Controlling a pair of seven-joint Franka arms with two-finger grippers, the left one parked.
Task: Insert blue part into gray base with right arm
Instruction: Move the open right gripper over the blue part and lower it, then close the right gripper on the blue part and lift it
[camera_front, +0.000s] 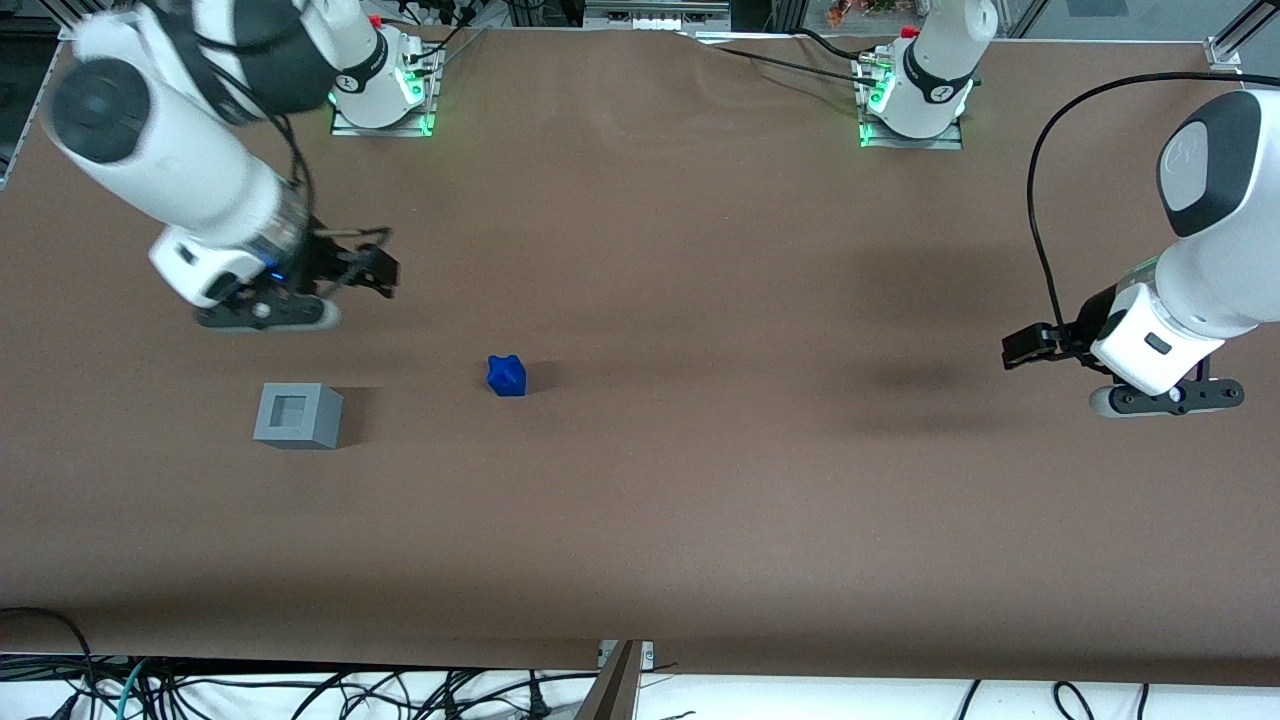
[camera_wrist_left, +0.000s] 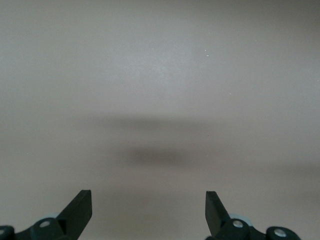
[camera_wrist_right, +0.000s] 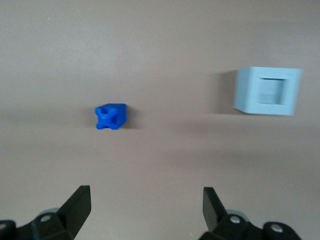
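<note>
The right gripper reaches the blue part and grabs it by its knobbly end (camera_wrist_right: 108, 119) next, and the plain end stays free to enter the gray base.
The blue part (camera_front: 507, 376) is a small bright-blue block with knobbly corners lying on the brown table. The gray base (camera_front: 297, 415) is a light-gray cube with a square recess in its top, beside the blue part toward the working arm's end. My right gripper (camera_front: 375, 270) hangs above the table, farther from the front camera than both blocks, open and empty. In the right wrist view the blue part (camera_wrist_right: 110, 116) and the gray base (camera_wrist_right: 267, 91) lie ahead of the gripper (camera_wrist_right: 146, 200), apart from each other, with the black fingertips (camera_wrist_right: 80, 200) spread wide.
The brown table (camera_front: 700, 480) stretches wide around both blocks. Two arm bases with green lights (camera_front: 385, 95) stand at the table's edge farthest from the front camera. Cables (camera_front: 300, 690) hang below the near edge.
</note>
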